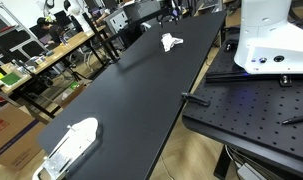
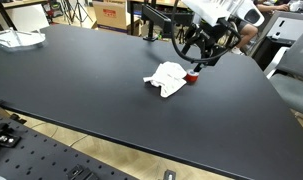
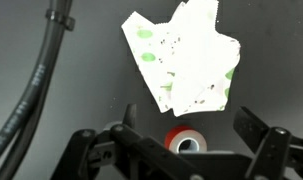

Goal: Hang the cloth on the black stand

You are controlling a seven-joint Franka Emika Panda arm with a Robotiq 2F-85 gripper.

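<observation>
My gripper should grab the cloth [image 2: 168, 78] by its edge near the red roll. The rest of the cloth then stays free to hang over the black stand.
The cloth [image 2: 168, 78] is white with green spots and lies crumpled flat on the black table [image 2: 81, 90]. It also shows in the wrist view [image 3: 181, 55] and, small, at the far end of the table in an exterior view [image 1: 171, 42]. My gripper [image 2: 199, 55] hangs just above the table beside the cloth, open and empty. In the wrist view its fingers [image 3: 191, 128] spread over a red roll [image 3: 188, 140] next to the cloth's edge. A black frame [image 2: 154, 18] at the table's far edge may be the stand.
The red roll [image 2: 193, 77] sits just beside the cloth, with a small gap. A white object [image 1: 71, 140] lies at the table's other end; it also shows in an exterior view [image 2: 16, 39]. A black cable [image 3: 39, 75] runs down the wrist view. The robot's white base [image 1: 266, 35] stands beside the table.
</observation>
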